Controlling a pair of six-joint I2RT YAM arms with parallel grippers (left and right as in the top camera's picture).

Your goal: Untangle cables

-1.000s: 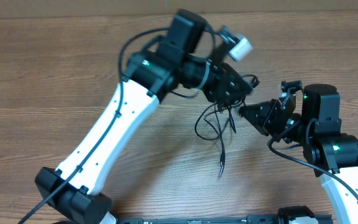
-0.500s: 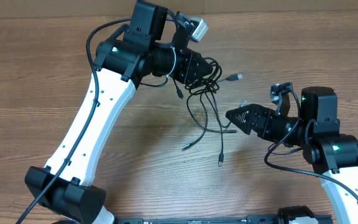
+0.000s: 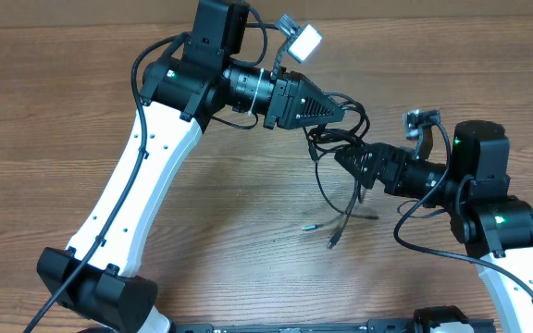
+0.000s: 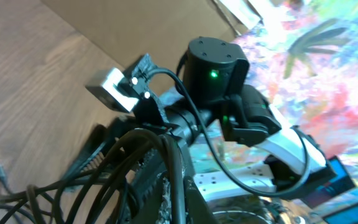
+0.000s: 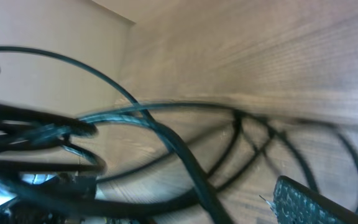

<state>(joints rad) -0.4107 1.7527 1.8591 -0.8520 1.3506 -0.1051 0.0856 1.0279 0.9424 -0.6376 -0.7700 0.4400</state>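
Loops of the cables cross the open gap between my right gripper's fingers. My left gripper needs to keep holding the cables until those fingers shut on them, and should lower about 9 cm before it lets go.
The cables (image 3: 333,139) are a tangle of thin black cords hanging over the table from my left gripper (image 3: 338,112), which is shut on one strand. Loose loops trail down to small plug tips (image 3: 332,242) on the wood. My right gripper (image 3: 348,159) points left into the lower part of the tangle. In the left wrist view the left gripper (image 4: 176,199) pinches a cord, with more cables (image 4: 104,168) to its left. In the right wrist view the right gripper (image 5: 179,208) is open; one finger (image 5: 309,202) shows, and cables (image 5: 179,149) cross between the jaws.
The wooden table (image 3: 44,120) runs under both arms. The left arm's white link (image 3: 146,185) slants across the left half. The right arm's base (image 3: 502,222) sits at the right. The wall edge (image 3: 433,9) lies along the back.
The left gripper has carried the bundle back and turned to the right. The right gripper has opened and pushed left into the hanging strands. The loops have shifted on the table.
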